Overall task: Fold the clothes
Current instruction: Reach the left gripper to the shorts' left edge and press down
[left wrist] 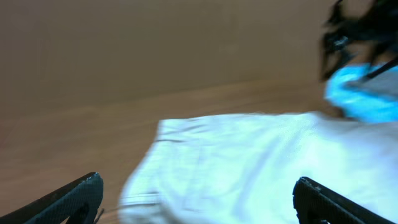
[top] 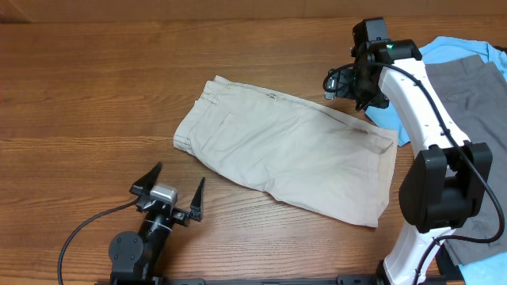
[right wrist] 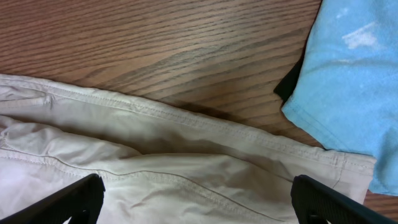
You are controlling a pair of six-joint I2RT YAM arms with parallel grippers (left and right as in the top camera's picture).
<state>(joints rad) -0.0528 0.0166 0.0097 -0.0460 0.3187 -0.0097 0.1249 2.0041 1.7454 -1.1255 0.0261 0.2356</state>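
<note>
My left gripper should close and press down near the waistband end next, and its shut fingertips will drag the pale beige shorts straighter for folding.
The clothes, a pair of pale beige shorts, lie flat across the middle of the wooden table, waistband toward the left. My left gripper hovers open near the front edge, just short of the waistband corner. In its blurred wrist view the shorts fill the space ahead, between its spread fingertips. My right gripper hangs open over the shorts' far right edge. In its wrist view, a stitched seam and edge of the shorts lie below its wide-apart fingertips, with nothing gripped.
A light blue shirt lies at the back right, close to the shorts' corner, and shows in the right wrist view. Grey trousers lie on top of it along the right edge. Bare wood spreads to the left.
</note>
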